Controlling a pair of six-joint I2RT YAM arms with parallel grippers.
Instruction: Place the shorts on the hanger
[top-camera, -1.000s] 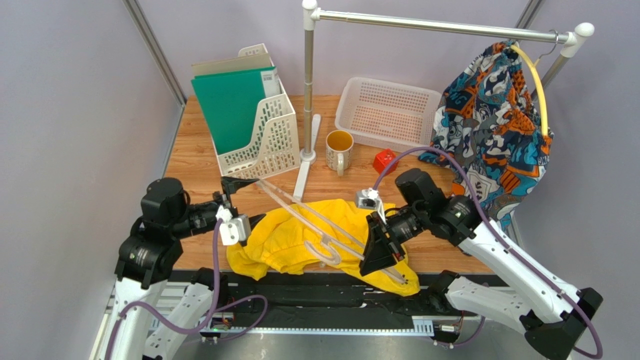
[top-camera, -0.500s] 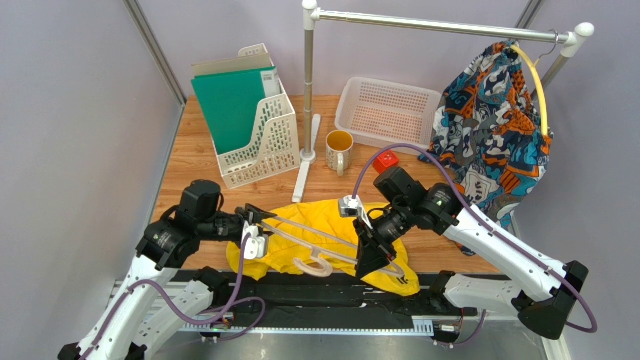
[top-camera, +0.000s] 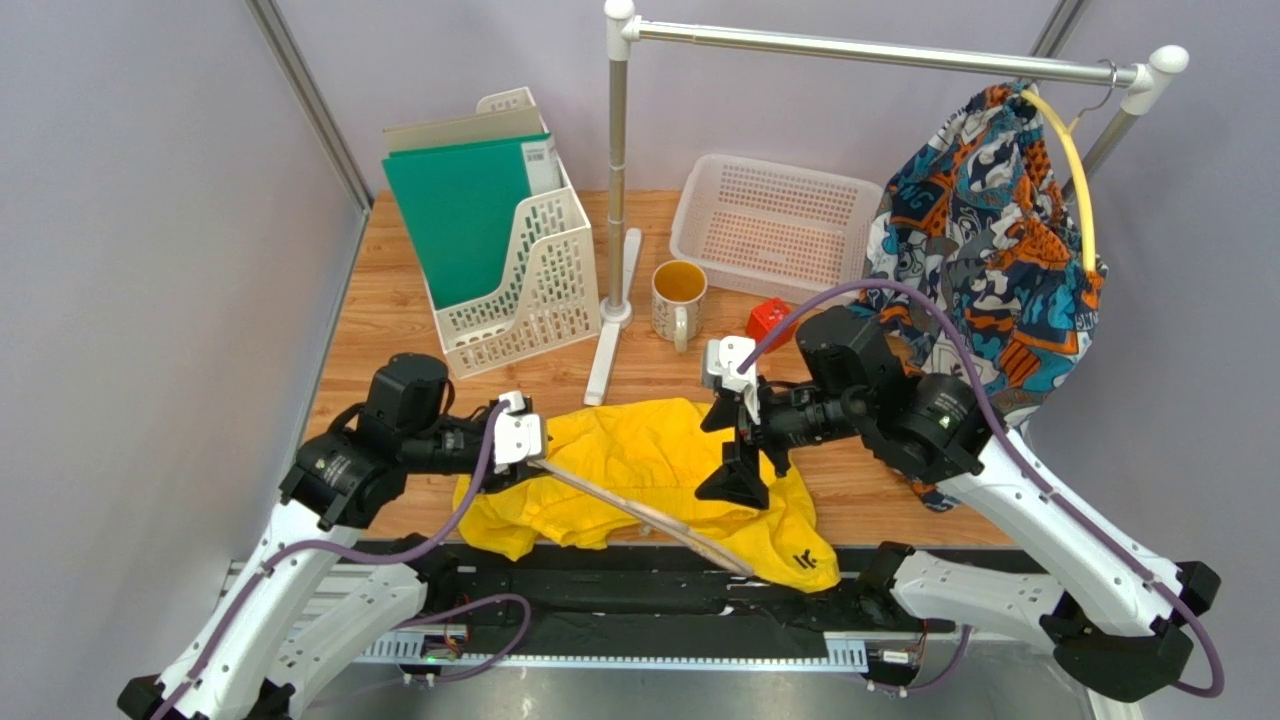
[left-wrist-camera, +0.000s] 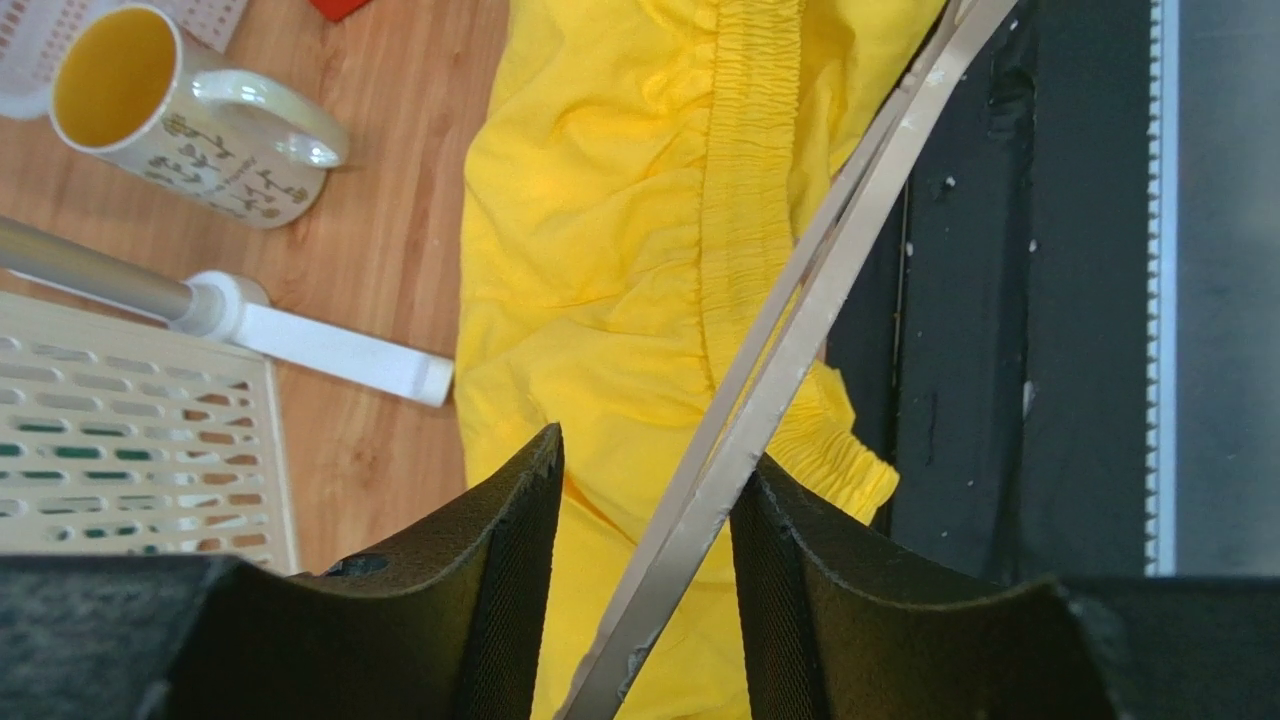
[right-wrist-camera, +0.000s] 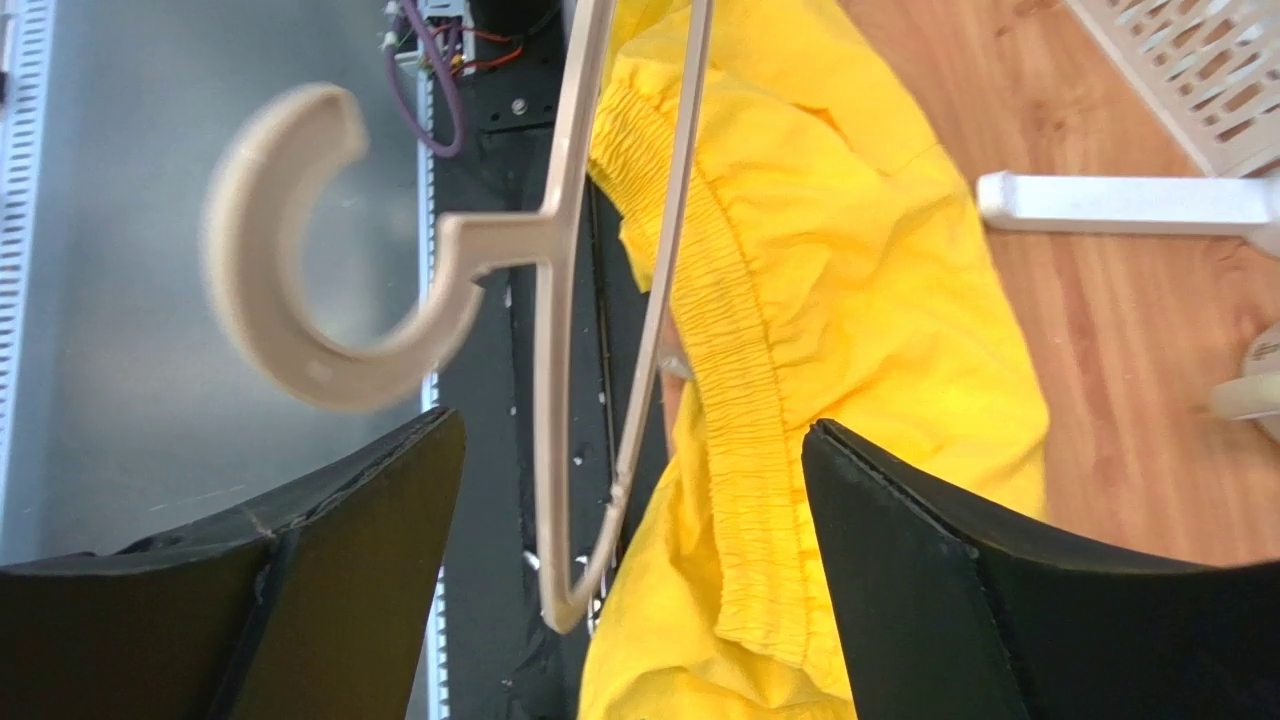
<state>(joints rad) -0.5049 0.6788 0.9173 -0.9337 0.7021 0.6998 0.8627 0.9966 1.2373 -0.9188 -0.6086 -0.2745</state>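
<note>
My right gripper grabs the hanger beside the hook, toward its far end (top-camera: 697, 543) (right-wrist-camera: 555, 413) next. This leaves the opposite end free to enter the waistband of the shorts.
The yellow shorts (top-camera: 639, 443) lie crumpled on the table's near edge, with the elastic waistband (left-wrist-camera: 744, 165) showing in the left wrist view. My left gripper (top-camera: 526, 462) is shut on one end of the beige hanger (top-camera: 646, 513), which stands edge-on above the shorts and slants toward the front. In the left wrist view the hanger (left-wrist-camera: 812, 285) runs out between my fingers (left-wrist-camera: 652, 450). My right gripper (top-camera: 732, 447) hangs open above the shorts, holding nothing. Its wrist view shows the hanger's far end (right-wrist-camera: 579, 600) between the wide-open fingers (right-wrist-camera: 631, 428), apart from both, and the hook off to the left, beyond the left finger's tip.
A white file rack with a green folder (top-camera: 496, 240) stands at the back left. A mug (top-camera: 676, 300), a red block (top-camera: 768, 321) and a white basket (top-camera: 774, 222) sit behind the shorts. The rail's post (top-camera: 616, 180) rises mid-table. A patterned garment (top-camera: 992, 255) hangs at the right.
The left gripper came in and closed on the hanger's end. The right gripper has opened, let go of the hanger and drawn back. The hanger has turned edge-on, held by the left alone.
</note>
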